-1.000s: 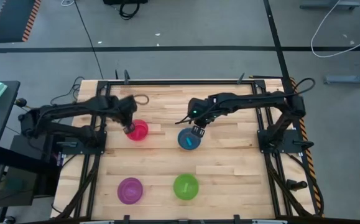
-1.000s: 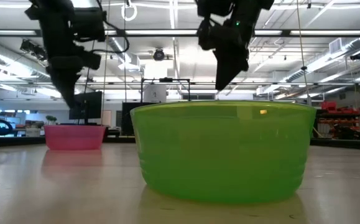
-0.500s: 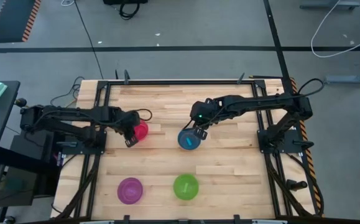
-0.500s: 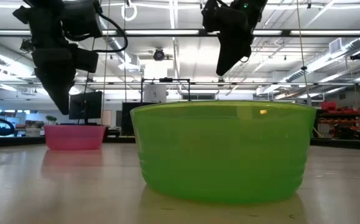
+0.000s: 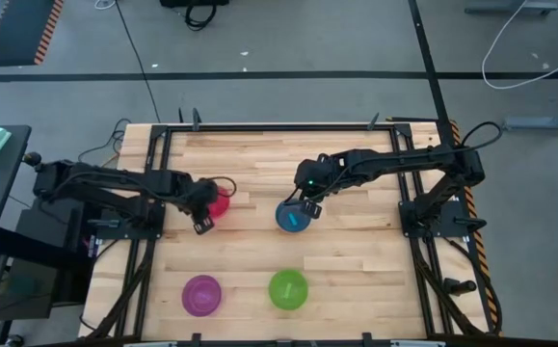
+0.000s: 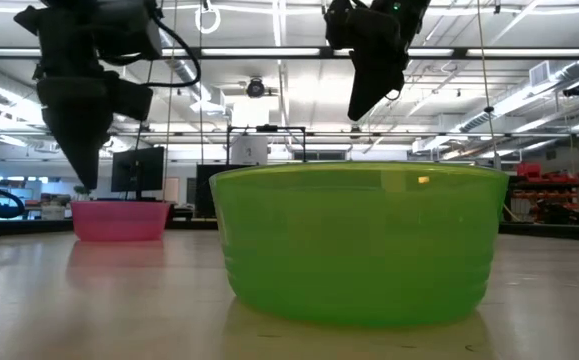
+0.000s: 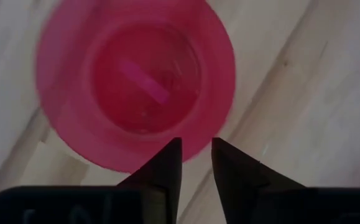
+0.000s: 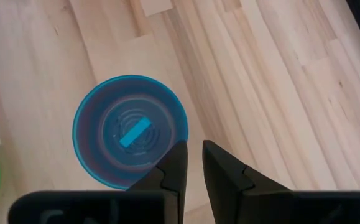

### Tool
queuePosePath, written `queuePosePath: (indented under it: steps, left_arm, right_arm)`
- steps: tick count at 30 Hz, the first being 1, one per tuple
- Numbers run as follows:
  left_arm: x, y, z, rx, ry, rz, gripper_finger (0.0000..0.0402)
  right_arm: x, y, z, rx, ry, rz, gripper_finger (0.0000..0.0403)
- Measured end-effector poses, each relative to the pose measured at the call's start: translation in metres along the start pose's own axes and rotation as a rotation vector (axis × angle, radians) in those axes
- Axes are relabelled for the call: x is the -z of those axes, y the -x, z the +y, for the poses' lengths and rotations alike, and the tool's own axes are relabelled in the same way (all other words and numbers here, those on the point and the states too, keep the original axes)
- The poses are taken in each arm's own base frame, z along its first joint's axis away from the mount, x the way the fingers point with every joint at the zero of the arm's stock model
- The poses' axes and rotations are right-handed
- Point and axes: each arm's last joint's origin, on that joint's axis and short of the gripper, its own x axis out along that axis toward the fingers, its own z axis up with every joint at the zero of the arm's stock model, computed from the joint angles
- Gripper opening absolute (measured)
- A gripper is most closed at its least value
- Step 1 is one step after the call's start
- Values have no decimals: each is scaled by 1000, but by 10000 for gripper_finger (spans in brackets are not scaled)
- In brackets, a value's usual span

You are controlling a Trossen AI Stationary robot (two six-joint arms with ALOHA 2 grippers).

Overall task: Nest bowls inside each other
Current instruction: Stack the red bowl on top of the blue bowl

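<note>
My left gripper grabs the pink bowl by its rim (image 7: 195, 140) next, to nest the pink bowl inside the blue bowl.
A pink bowl (image 5: 221, 200) stands upright on its base at the table's middle left. It also shows in the low view (image 6: 119, 220) and the left wrist view (image 7: 136, 81). A blue bowl (image 5: 291, 218) stands at the middle; the right wrist view (image 8: 130, 130) shows it too. A purple bowl (image 5: 201, 294) and a green bowl (image 5: 288, 289) stand near the front edge. Yellow and orange bowls do not show. My left gripper (image 7: 196, 146) hangs just above the pink bowl's near rim, narrowly open. My right gripper (image 8: 194, 148) hangs above the blue bowl's rim, narrowly open.
The green bowl (image 6: 359, 245) fills the low view and hides the blue bowl there. Black frame rails (image 5: 148, 241) run along the table's left and right sides. Bare wood lies between the two rows of bowls and at the far side.
My left gripper has moved toward the table's near edge, from over the pink bowl to its near rim, and has gone down close to the rim. My right gripper has risen a little above the blue bowl. The bowls have stayed in place.
</note>
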Motion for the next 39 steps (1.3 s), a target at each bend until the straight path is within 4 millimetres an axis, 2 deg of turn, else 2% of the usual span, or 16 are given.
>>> queuePosePath:
  steps: [8, 20, 25, 31, 39]
  left_arm:
    - [0, -19, -13, -29, -54, 81, 97]
    - [-7, -32, -10, -109, -76, 70, 94]
    - [-10, -32, -7, -144, -68, 37, 69]
    - [-16, -32, -3, -165, -88, 1, 11]
    - [-21, -32, -3, -159, -128, -47, 9]
  right_arm:
    - [0, 0, 0, 0, 0, -1, 59]
    - [0, 0, 0, 0, 0, -1, 59]
    - [0, 0, 0, -1, 1, -2, 59]
    - [0, 0, 0, 0, 1, -1, 59]
    - [2, 1, 6, 47, 6, -19, 59]
